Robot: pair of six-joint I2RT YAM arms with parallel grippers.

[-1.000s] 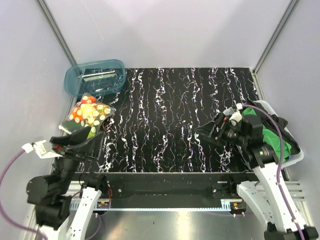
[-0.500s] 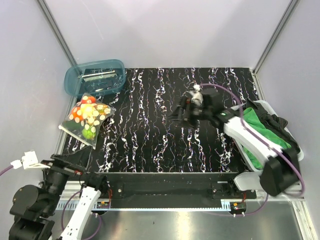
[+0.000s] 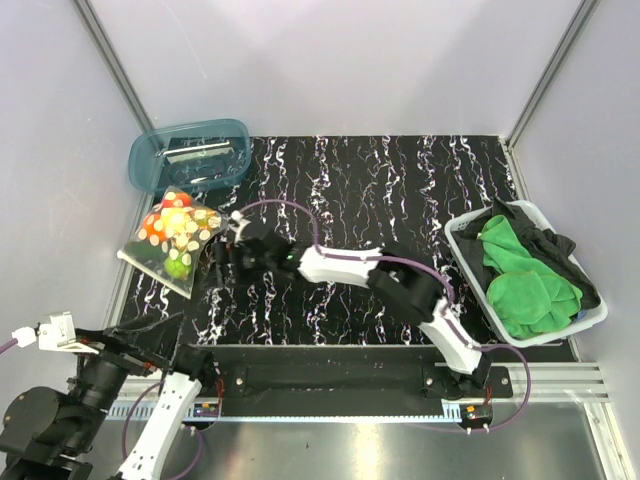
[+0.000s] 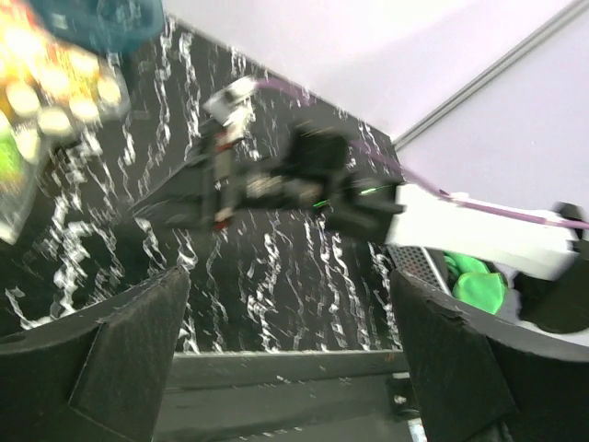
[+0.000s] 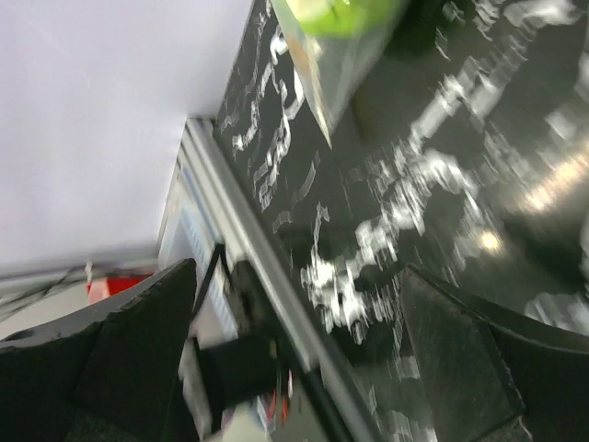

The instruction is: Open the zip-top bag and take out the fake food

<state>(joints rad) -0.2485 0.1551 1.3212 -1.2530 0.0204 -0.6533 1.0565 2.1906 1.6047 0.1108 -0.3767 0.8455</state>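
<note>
Next, my right gripper grabs the zip-top bag (image 3: 172,243) by its corner beside the green fake food piece, to pull it away from the bar for opening.
The zip-top bag (image 3: 172,243) lies flat at the left edge of the table, with the fake food (image 3: 168,225) inside in orange, red, yellow and green. My right gripper (image 3: 222,253) is stretched across the table and sits open just right of the bag, not touching it. In the right wrist view the gripper (image 5: 313,359) is open and empty, and the bag's corner with a green piece (image 5: 340,32) is at the top. My left gripper (image 3: 140,337) is drawn back at the near left corner. In the left wrist view it (image 4: 290,368) is open and empty, with the bag (image 4: 28,101) at top left.
A blue translucent tub (image 3: 190,152) stands behind the bag at the back left. A white bin (image 3: 460,238) holding green and black cloths sits at the right edge. The metal rail (image 3: 125,285) runs along the table's near edge.
My right arm has swept from the right side across the table to beside the bag. My left gripper has drawn back from the bag's near edge to the near left corner.
</note>
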